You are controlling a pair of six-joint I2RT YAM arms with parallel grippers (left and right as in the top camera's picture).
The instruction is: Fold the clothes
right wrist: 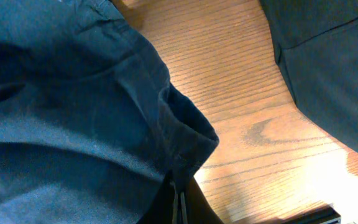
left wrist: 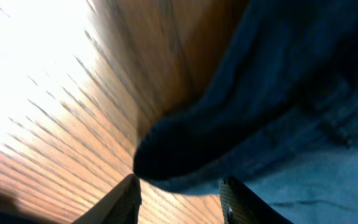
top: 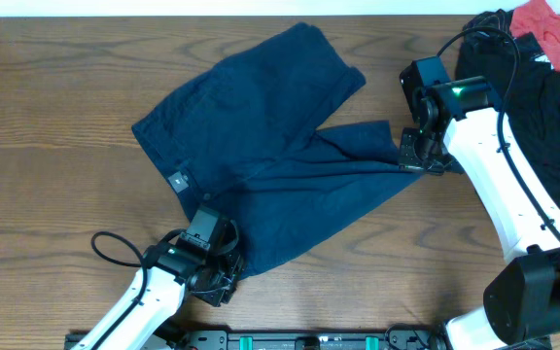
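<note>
My left gripper grabs the shorts' front corner next, opposite the hem at my right gripper, to fold one leg over the other.
The navy-blue shorts [top: 261, 146] lie spread on the wooden table, one leg toward the back and one toward the right, with a small pale tag [top: 176, 181] near the waistband at the left. My left gripper [top: 220, 275] sits at the shorts' front corner. In the left wrist view its fingers [left wrist: 179, 193] are open, with the rounded cloth edge [left wrist: 185, 155] just ahead of them and bare wood between. My right gripper [top: 414, 160] is at the right leg's tip. In the right wrist view its fingers [right wrist: 179, 200] are shut on the folded hem [right wrist: 185, 140].
A pile of black garments [top: 542, 97] lies at the right edge behind my right arm, with a red cloth [top: 552, 34] on top at the back. The black cloth also shows in the right wrist view [right wrist: 328, 62]. A black cable [top: 115, 248] loops by the left arm.
</note>
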